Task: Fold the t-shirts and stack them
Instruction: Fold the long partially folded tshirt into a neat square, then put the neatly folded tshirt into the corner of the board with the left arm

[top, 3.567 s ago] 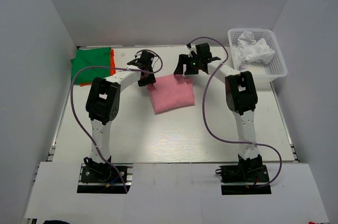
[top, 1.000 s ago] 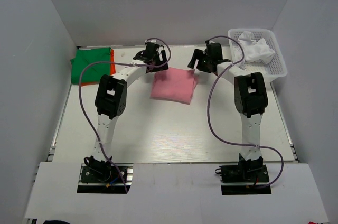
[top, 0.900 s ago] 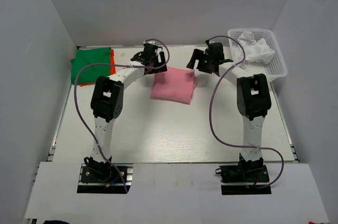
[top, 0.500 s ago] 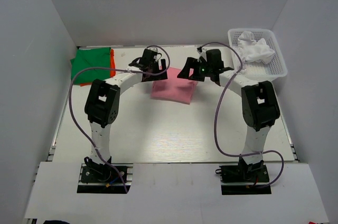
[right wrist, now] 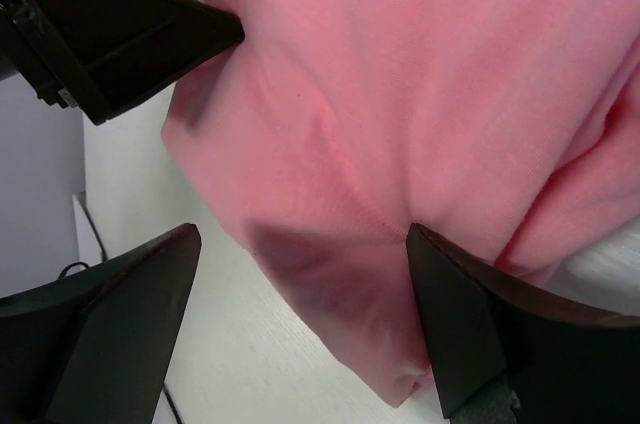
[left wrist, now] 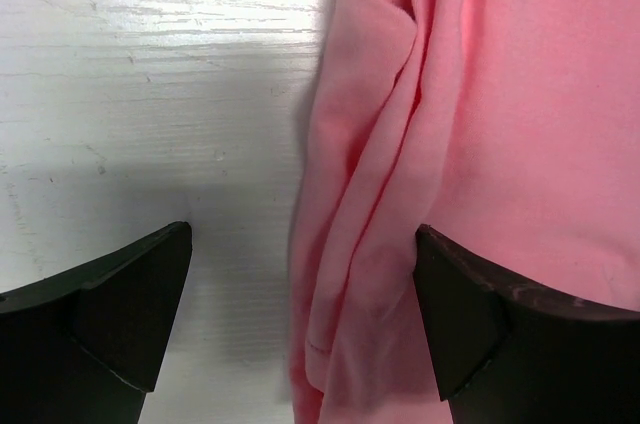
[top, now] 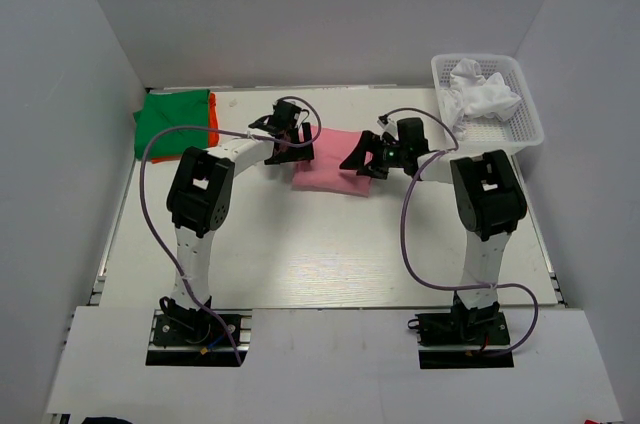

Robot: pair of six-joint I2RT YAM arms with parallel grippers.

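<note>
I should next stack the folded pink t-shirt (top: 330, 166) on the green shirt still folded, so my left gripper should grab it by its bunched edge facing the green shirt, with the layers together.
A folded pink t-shirt (top: 330, 166) lies on the white table (top: 330, 254) between my two grippers. My left gripper (top: 291, 147) is open and low at the shirt's left end; in the left wrist view (left wrist: 300, 329) its fingers straddle the bunched pink edge (left wrist: 370, 194). My right gripper (top: 364, 160) is open at the shirt's right end; in the right wrist view (right wrist: 300, 329) pink cloth (right wrist: 420, 94) lies between its fingers, with the left gripper's finger (right wrist: 120, 34) at top left. A folded green shirt (top: 172, 122) lies on an orange one (top: 213, 119) at the far left.
A white basket (top: 525, 109) at the far right holds crumpled white shirts (top: 482, 92). White walls close in the table on three sides. Purple cables loop from both arms.
Both grippers have come nearer from the shirt's far corners to its left and right ends. The pink shirt looks a little narrower from left to right than a second ago.
</note>
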